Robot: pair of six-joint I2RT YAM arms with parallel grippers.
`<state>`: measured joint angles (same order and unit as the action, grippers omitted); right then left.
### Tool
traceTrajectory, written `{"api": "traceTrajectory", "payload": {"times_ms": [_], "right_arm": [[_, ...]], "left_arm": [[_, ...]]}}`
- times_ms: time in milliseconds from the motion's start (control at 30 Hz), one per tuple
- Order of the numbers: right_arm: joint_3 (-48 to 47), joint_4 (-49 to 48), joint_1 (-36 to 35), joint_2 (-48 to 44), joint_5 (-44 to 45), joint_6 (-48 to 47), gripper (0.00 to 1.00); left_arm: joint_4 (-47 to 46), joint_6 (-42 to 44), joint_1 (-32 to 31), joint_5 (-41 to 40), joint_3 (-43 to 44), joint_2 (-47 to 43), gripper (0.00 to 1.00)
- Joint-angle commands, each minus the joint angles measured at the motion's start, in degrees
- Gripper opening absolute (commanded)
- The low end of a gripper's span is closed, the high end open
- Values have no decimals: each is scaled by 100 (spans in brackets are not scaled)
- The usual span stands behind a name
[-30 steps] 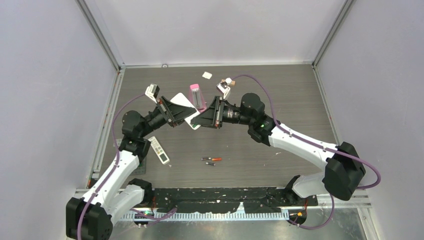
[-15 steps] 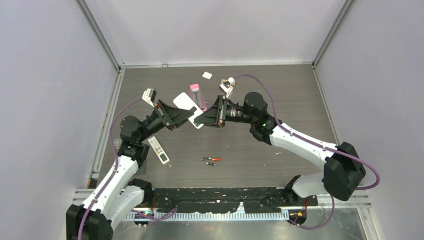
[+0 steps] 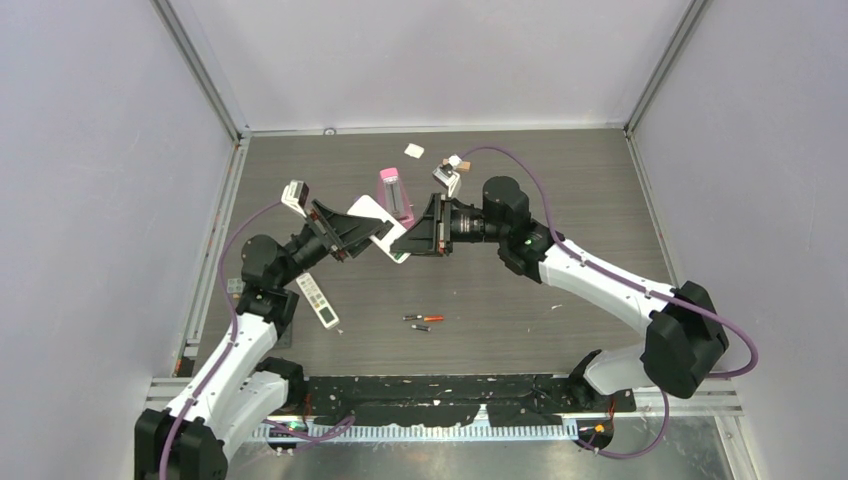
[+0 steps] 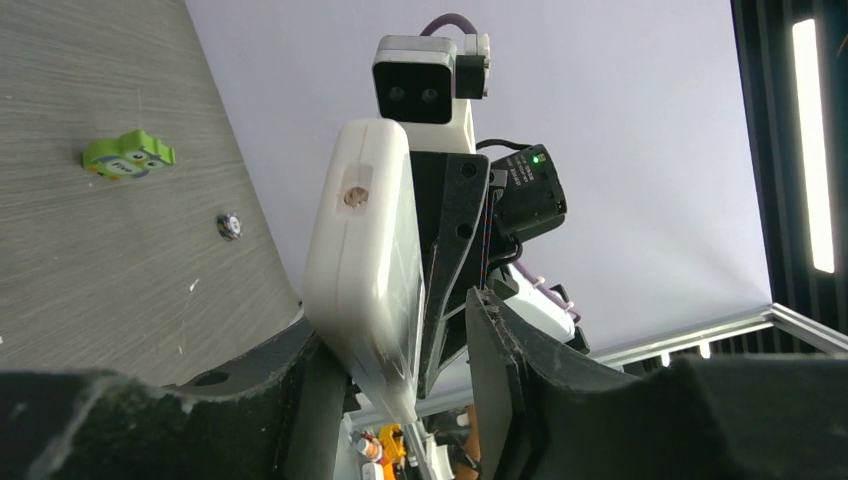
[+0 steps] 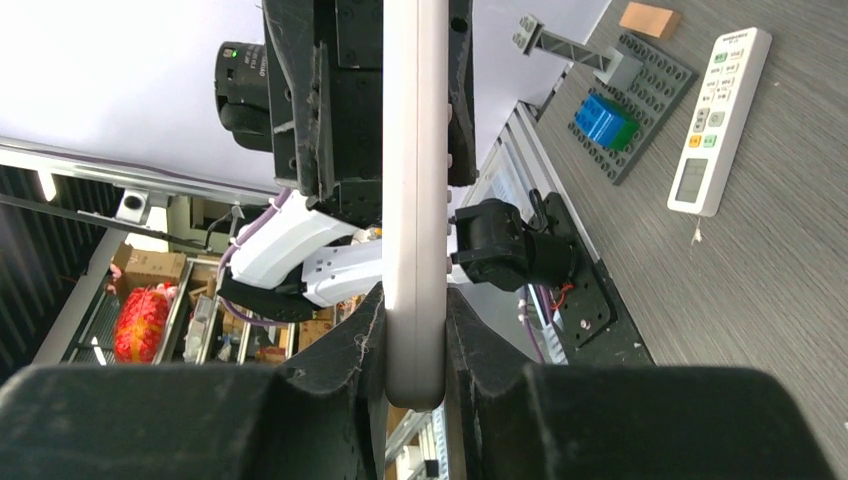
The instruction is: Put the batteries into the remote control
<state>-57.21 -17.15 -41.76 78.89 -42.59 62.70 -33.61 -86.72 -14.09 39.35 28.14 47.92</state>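
Observation:
My left gripper is ready to close on the large white remote, since the remote reaches down past my fingers on either side in the left wrist view.
A large white remote [image 3: 378, 226] is held in the air between both arms. My right gripper [image 5: 415, 310] is shut on its near end, and I see it edge-on [image 5: 415, 180]. My left gripper [image 4: 400, 325] is open around its other end [image 4: 365, 250]: the remote leans on one finger [image 4: 310, 400], with a gap to the other. In the top view the left gripper [image 3: 352, 228] and right gripper [image 3: 408, 240] face each other. The batteries [image 3: 424, 321], a red-orange one and darker ones, lie on the table in front of the arms.
A small white remote with buttons [image 3: 317, 300] lies near the left arm, also in the right wrist view [image 5: 720, 120]. A pink object [image 3: 394, 192] and a white scrap [image 3: 414, 150] lie behind. A brick plate [image 5: 620, 115], tan block [image 5: 650, 18] and green owl [image 4: 128, 158] lie about.
The right gripper and the large remote have shifted a little to the right, and the left wrist has drawn away to the left and front. The batteries and small remote have not moved.

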Motion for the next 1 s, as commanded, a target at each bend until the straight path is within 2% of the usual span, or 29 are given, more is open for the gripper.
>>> {"api": "traceTrajectory", "payload": {"times_ms": [0, 133, 300, 367, 500, 600, 733, 867, 967], "right_arm": [[-273, 142, 10, 16, -281, -287, 13], [-284, 167, 15, 29, -375, -319, 14], [-327, 258, 10, 65, -440, -366, 16], [-334, 320, 10, 54, -418, -407, 22], [-379, 467, 12, -141, -287, -656, 45], [-672, 1100, 19, -216, -137, -1189, 65], [-671, 1356, 15, -452, 111, -1599, 83], [-311, 1176, 77, -844, 278, -1721, 87], [-38, 1536, 215, -1185, 411, -2140, 86]], "left_arm": [[-386, -3, 51, -252, -66, -126, 46], [-401, 6, 55, -296, -114, -125, 37], [-438, -3, 55, -291, -156, -113, 12], [-412, -3, 55, -284, -161, -117, 0], [-353, 13, 55, -350, -206, -189, 0], [-156, 160, 63, -384, -201, -241, 0], [-84, 207, 134, -434, -261, -240, 0], [-56, 145, 354, -466, -425, -327, 0], [70, 116, 735, -422, -551, -468, 0]]}}
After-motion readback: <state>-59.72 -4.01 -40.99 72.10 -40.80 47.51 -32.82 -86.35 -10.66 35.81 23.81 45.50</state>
